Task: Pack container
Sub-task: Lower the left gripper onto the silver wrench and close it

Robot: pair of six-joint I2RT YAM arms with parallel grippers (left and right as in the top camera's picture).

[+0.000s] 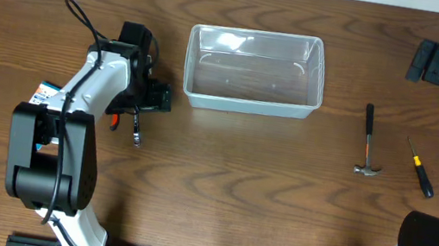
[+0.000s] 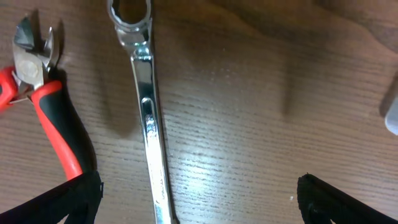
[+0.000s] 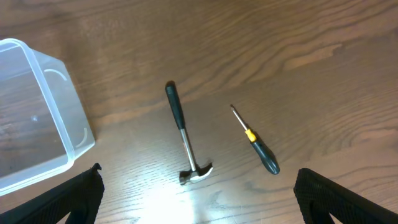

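Observation:
The fingers' shadows lie apart from them, so it is too early: my left gripper would miss the wrench by closing now and lowers first.
The clear plastic container (image 1: 249, 101) stands empty at the back middle of the table; one end also shows in the right wrist view (image 3: 68, 143). My left gripper (image 1: 149, 97) is open and hangs low over a silver wrench (image 2: 146, 106), which lies between its fingers (image 2: 199, 202) nearer the left one. Red-handled cutters (image 2: 50, 102) lie just left of the wrench. My right gripper (image 1: 438, 61) is open and empty, high at the back right. Below its fingers (image 3: 199, 193) lie a black-handled hammer (image 3: 183, 134) and a screwdriver (image 3: 256, 142).
A small blue-and-white box (image 1: 43, 95) lies partly under the left arm. In the overhead view the wrench (image 1: 137, 132) and cutters (image 1: 115, 118) lie left of the container, and the hammer (image 1: 368, 145) and screwdriver (image 1: 420, 168) to its right.

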